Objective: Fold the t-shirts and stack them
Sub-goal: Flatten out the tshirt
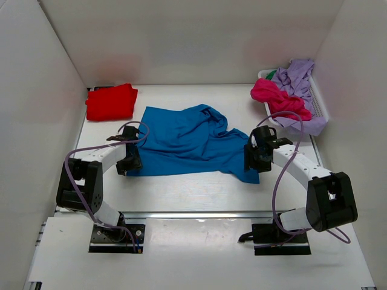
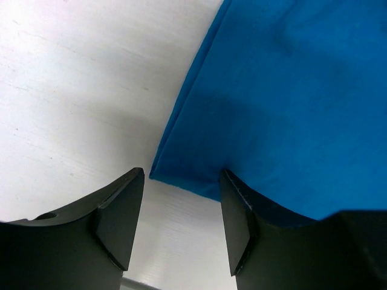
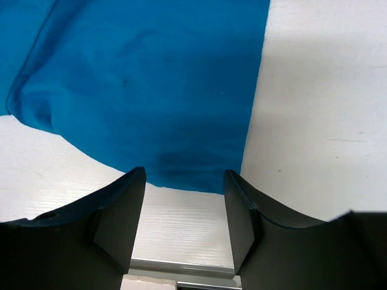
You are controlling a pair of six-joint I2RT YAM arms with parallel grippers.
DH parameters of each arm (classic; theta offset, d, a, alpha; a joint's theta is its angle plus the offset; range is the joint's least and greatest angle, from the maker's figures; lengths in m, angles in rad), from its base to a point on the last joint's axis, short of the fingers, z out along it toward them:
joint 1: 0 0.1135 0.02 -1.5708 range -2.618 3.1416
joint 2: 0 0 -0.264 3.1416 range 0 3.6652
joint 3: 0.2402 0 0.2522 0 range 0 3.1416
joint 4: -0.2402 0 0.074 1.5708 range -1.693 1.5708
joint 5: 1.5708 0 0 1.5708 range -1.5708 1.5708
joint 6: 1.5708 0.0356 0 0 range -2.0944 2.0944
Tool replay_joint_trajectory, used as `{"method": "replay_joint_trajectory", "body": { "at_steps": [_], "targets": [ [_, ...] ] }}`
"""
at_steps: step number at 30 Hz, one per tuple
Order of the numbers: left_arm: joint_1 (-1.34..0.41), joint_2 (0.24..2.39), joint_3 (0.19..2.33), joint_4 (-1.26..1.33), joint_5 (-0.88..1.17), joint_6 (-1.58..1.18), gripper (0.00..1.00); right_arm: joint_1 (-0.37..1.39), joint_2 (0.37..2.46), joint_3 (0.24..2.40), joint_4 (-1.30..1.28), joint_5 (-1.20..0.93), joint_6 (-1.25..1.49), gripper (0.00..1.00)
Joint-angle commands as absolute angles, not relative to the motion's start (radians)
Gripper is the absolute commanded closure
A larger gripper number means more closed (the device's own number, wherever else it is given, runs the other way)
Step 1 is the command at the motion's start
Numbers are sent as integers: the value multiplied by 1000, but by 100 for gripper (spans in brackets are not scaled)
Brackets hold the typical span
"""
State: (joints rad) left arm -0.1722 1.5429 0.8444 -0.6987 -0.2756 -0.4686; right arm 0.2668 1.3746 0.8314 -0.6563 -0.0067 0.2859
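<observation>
The blue t-shirt needs to be spread for folding, so my left gripper should next grab the near corner of its hem, opposite my right gripper's corner.
A bright blue t-shirt (image 1: 187,142) lies spread and partly rumpled in the middle of the table. A red t-shirt (image 1: 110,101) lies folded at the back left. A magenta pink t-shirt (image 1: 275,98) and a lilac t-shirt (image 1: 299,81) are heaped in the basket at the back right. My left gripper (image 1: 129,162) is open at the blue shirt's near left corner (image 2: 158,172); its right finger touches the hem. My right gripper (image 1: 254,158) is open just above the shirt's near right corner (image 3: 199,175). Both grippers hold nothing.
A white slatted plastic basket (image 1: 319,106) stands at the back right against the wall. White walls enclose the table on the left, back and right. A metal rail (image 1: 199,214) runs along the table's near edge in front of the arm bases.
</observation>
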Motion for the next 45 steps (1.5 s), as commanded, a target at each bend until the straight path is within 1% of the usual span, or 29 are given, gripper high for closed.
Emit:
{"method": "replay_joint_trajectory", "body": {
  "at_steps": [1,3,8,9,11,14,15,22,24,25,26,29,30,31,32,35,39,44,45],
  "targets": [
    [-173,1548,850,-658,-275,-485,36,262,1345,828,-626,-32,288,48],
    [-175,1566,847,-661,-296,-492,36,255,1353,824,-624,-31,285,49],
    [-158,1594,825,-635,-255,-498,34,253,1348,825,-621,-34,281,49],
    [-163,1598,824,-629,-249,-500,31,253,1351,827,-623,-34,276,49],
    [-163,1606,813,-623,-232,-500,31,249,1345,827,-624,-31,281,50],
    [-155,1606,804,-603,-196,-505,37,242,1336,824,-623,-35,281,50],
    [-156,1602,804,-597,-190,-506,43,245,1341,818,-621,-38,281,51],
    [-152,1595,790,-600,-121,-526,42,236,1315,824,-627,-40,281,52],
    [-143,1586,779,-588,-104,-529,45,232,1307,821,-629,-43,284,52],
    [-144,1585,773,-588,-94,-532,51,235,1308,816,-630,-46,285,53],
    [-137,1577,773,-589,-86,-532,52,235,1304,813,-635,-49,287,53],
    [-144,1569,758,-574,-57,-532,62,235,1296,804,-634,-52,293,53],
    [-146,1563,752,-571,-51,-532,71,233,1293,793,-634,-48,304,53],
    [-146,1560,750,-568,-45,-531,82,236,1290,798,-637,-51,301,53],
    [-146,1560,746,-566,-49,-532,89,236,1292,793,-640,-51,304,53],
    [-153,1554,759,-612,-74,-531,100,242,1282,785,-663,-31,317,53],
    [-156,1525,799,-664,-112,-522,100,238,1272,762,-689,-23,345,53],
    [-140,1490,836,-683,-34,-492,100,241,1246,715,-689,-6,402,53],
    [-149,1493,841,-689,-35,-492,100,241,1244,709,-696,26,419,53]
  ]
}}
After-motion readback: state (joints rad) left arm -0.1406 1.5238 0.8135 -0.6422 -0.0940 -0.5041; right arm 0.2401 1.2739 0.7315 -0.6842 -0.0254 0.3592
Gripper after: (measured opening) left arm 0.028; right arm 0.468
